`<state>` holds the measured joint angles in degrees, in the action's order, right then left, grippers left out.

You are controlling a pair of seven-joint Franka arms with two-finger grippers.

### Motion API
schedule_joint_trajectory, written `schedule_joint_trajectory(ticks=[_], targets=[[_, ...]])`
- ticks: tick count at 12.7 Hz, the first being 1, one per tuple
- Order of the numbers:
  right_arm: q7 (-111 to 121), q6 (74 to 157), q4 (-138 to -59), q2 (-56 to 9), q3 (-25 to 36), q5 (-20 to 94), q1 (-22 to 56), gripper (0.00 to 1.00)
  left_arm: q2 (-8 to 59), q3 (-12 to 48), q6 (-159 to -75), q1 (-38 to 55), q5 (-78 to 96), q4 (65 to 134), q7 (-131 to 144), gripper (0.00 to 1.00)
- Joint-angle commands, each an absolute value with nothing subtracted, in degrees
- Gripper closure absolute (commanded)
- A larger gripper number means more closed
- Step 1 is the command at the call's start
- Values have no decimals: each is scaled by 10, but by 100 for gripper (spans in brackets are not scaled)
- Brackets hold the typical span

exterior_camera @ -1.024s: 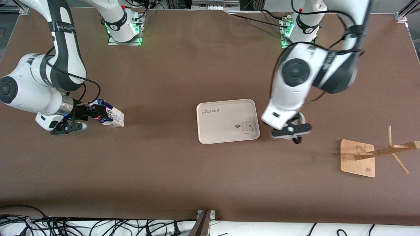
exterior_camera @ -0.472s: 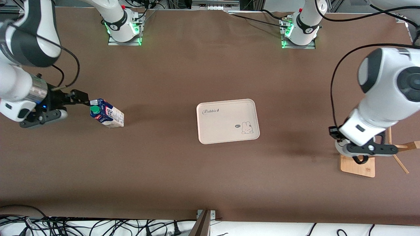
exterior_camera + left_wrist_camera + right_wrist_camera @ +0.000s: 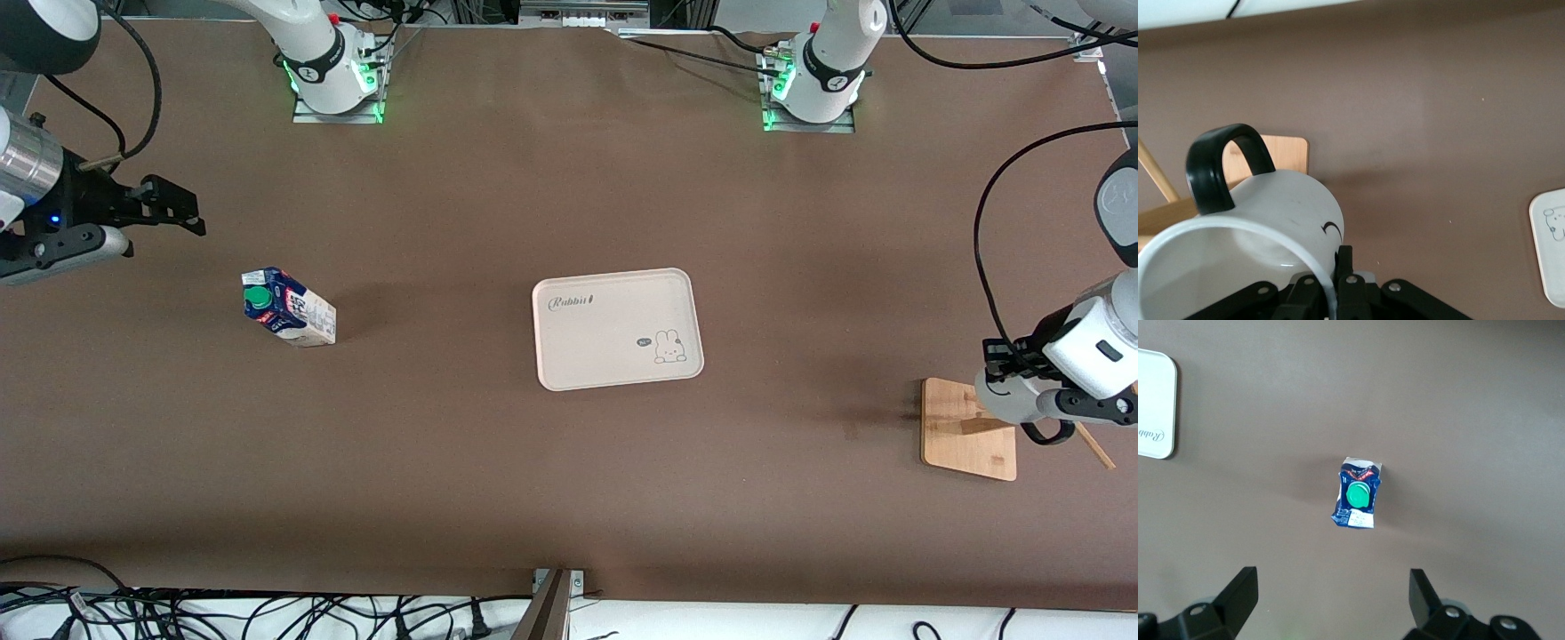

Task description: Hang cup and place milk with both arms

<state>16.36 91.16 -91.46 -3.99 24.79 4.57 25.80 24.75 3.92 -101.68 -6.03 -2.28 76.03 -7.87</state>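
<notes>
The black handle still sits beside the wooden peg, so it's too early to let go of the cup. My left gripper should first move it about 7 cm across, toward the peg, until its handle is threaded onto the peg.
The milk stands on the table toward the right arm's end, its green cap showing on the blue top, and it appears again in the right wrist view. My right gripper hangs open and empty over bare table, well apart from the carton. The cup is white with a black handle and is tipped on its side over the wooden rack's base. My left gripper is shut on its rim. In the left wrist view the cup fills the near corner.
A beige tray with a rabbit drawing lies at mid-table; its corner shows in both wrist views. The rack's post is mostly hidden by the left arm; one peg pokes out. Cables run along the table's near edge.
The right gripper has pulled back from the milk, which stays put. The left arm has carried the cup from beside the tray to over the rack's base.
</notes>
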Motion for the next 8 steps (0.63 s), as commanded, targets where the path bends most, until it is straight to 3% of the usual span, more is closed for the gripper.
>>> schedule_joint_trajectory(ticks=[1,5,8], targets=[[153,910,-940,-2,89,21,111,0,250,42,-995,-83,-25,743,-97,100],[154,914,-965,25,1,4,20,0,247,37,-976,-89,-18,743,-96,100],[157,922,-969,33,-4,-17,17,0,244,36,-962,-106,-18,744,-98,100]])
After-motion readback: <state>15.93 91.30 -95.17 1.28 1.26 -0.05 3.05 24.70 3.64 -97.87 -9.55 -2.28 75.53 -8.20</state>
